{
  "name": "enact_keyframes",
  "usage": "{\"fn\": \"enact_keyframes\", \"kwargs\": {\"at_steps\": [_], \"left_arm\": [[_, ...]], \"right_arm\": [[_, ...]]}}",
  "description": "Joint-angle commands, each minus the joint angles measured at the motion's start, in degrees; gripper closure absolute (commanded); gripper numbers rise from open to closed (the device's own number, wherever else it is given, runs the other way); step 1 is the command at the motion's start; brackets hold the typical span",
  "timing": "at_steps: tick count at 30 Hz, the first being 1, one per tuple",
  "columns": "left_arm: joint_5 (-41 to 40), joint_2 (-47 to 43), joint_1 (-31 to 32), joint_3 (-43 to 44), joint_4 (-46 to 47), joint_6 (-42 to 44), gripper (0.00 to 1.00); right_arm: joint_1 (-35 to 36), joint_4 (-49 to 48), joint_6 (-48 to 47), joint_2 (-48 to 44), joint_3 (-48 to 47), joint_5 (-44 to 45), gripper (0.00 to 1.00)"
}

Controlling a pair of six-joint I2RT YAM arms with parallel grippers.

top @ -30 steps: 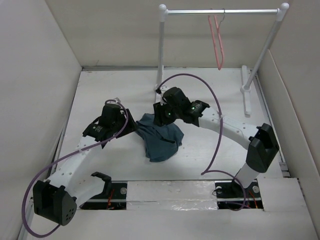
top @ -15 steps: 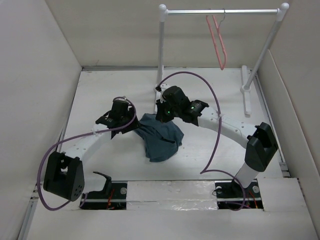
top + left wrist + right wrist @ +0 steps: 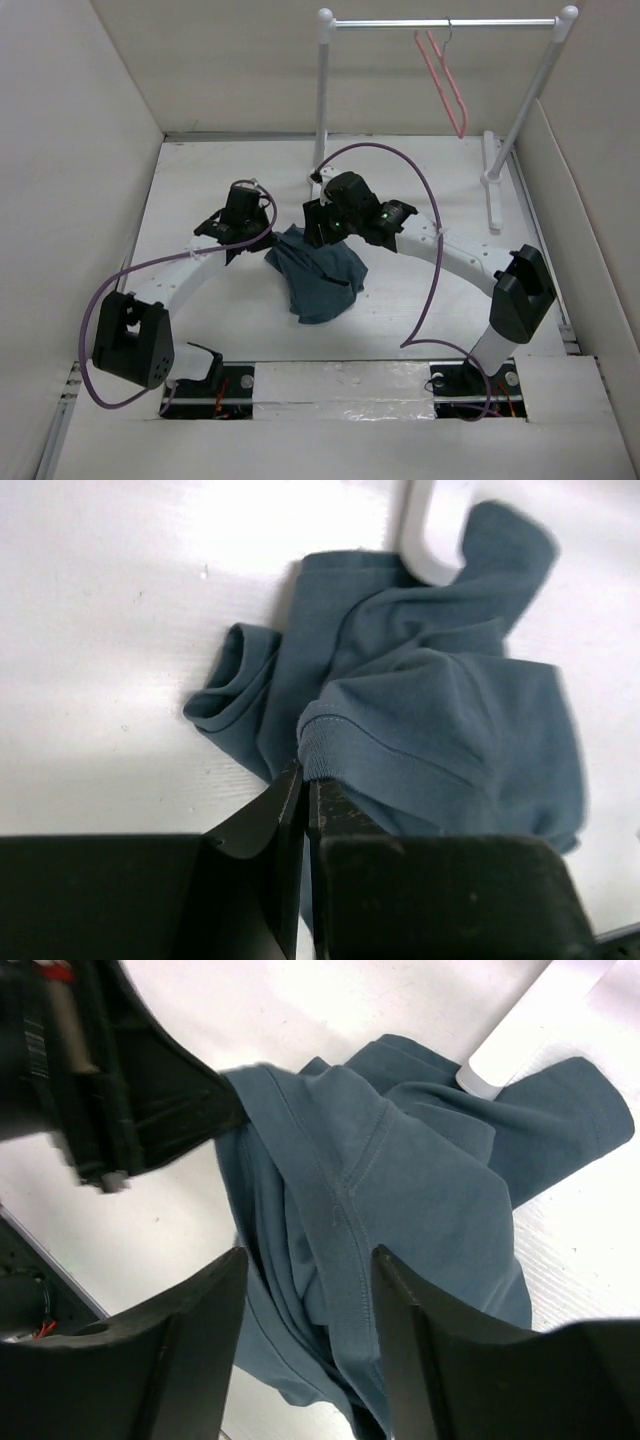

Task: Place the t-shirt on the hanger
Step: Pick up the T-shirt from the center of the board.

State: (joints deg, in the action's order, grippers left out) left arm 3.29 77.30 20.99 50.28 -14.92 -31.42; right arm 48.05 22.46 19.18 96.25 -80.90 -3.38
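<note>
I need to grab the t-shirt's ribbed hem next with my right gripper, apart from my left gripper. Then the t-shirt's opening can be spread for the hanger (image 3: 443, 75).
A crumpled blue t-shirt (image 3: 322, 275) lies on the white table near its middle. My left gripper (image 3: 263, 250) is at the shirt's left edge. In the left wrist view its jaws are pressed together on the ribbed hem of the t-shirt (image 3: 440, 720), so my left gripper (image 3: 305, 780) is shut on it. My right gripper (image 3: 318, 232) hovers over the shirt's top edge; in the right wrist view my right gripper (image 3: 310, 1255) is open with the t-shirt (image 3: 400, 1190) below it and nothing between the fingers. The salmon-pink hanger (image 3: 443, 75) hangs tilted on the rack bar at the back.
The white clothes rack (image 3: 324, 100) stands at the back, its metal bar (image 3: 400, 23) across the top and a white foot (image 3: 490, 190) at the right. Side walls close in the table. Purple cables (image 3: 425, 250) loop over both arms.
My left arm moved right to the shirt's edge and shut on its hem. My right gripper opened above the shirt. The hanger has swung to the right on the bar.
</note>
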Motion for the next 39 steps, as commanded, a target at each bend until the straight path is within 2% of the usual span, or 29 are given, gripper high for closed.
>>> {"fn": "enact_keyframes", "kwargs": {"at_steps": [1,8,13,17,19,20,21,23,26,27,33,37,39], "left_arm": [[0.4,-6.4,-0.2,6.8,-3.3,1.9,1.00],[7.2,-12.3,-0.2,12.3,-8.7,1.2,1.00],[8.9,-12.6,1.0,18.2,-12.5,2.1,1.00],[9.1,-13.1,1.0,23.1,-15.3,2.4,1.00],[9.0,-13.5,1.0,24.9,-16.6,2.5,1.00],[9.1,-13.4,1.0,26.9,-17.2,2.9,1.00],[8.8,-13.1,1.0,27.9,-18.4,3.2,1.00],[7.9,-12.6,1.0,30.8,-19.7,4.5,1.00],[5.8,-12.0,1.0,33.1,-21.4,6.0,1.00],[5.6,-11.7,1.0,33.6,-21.6,6.8,1.00],[4.9,-7.1,4.8,40.2,-20.1,10.5,1.00],[9.3,-10.9,4.8,32.2,-6.8,11.1,1.00],[12.2,-12.6,4.8,26.8,-3.2,11.8,1.00]], "right_arm": [[0.1,-2.9,-1.9,0.3,-1.9,0.5,0.40],[0.1,-4.2,-3.6,-0.9,-3.1,-1.0,0.30],[0.6,-4.4,-4.5,0.3,-3.8,-2.6,0.29],[0.6,-7.2,-3.1,0.2,-5.9,5.6,0.32],[0.6,-6.5,-4.2,1.4,-8.6,6.1,0.34],[0.6,-5.9,-4.6,2.0,-10.0,6.4,0.37],[1.2,-4.1,-4.8,2.7,-12.9,7.8,0.56],[1.8,-2.2,-4.9,2.0,-15.0,12.7,0.72],[2.3,-1.4,-5.0,-1.7,-15.4,18.2,0.87],[2.3,0.1,-5.1,-2.7,-15.5,19.8,0.98],[-2.2,8.3,-5.7,-8.2,-20.8,26.5,1.00],[-7.8,6.3,-4.2,-12.8,-18.1,23.5,1.00],[-10.0,6.1,-4.0,-12.9,-15.7,16.4,1.00]]}}
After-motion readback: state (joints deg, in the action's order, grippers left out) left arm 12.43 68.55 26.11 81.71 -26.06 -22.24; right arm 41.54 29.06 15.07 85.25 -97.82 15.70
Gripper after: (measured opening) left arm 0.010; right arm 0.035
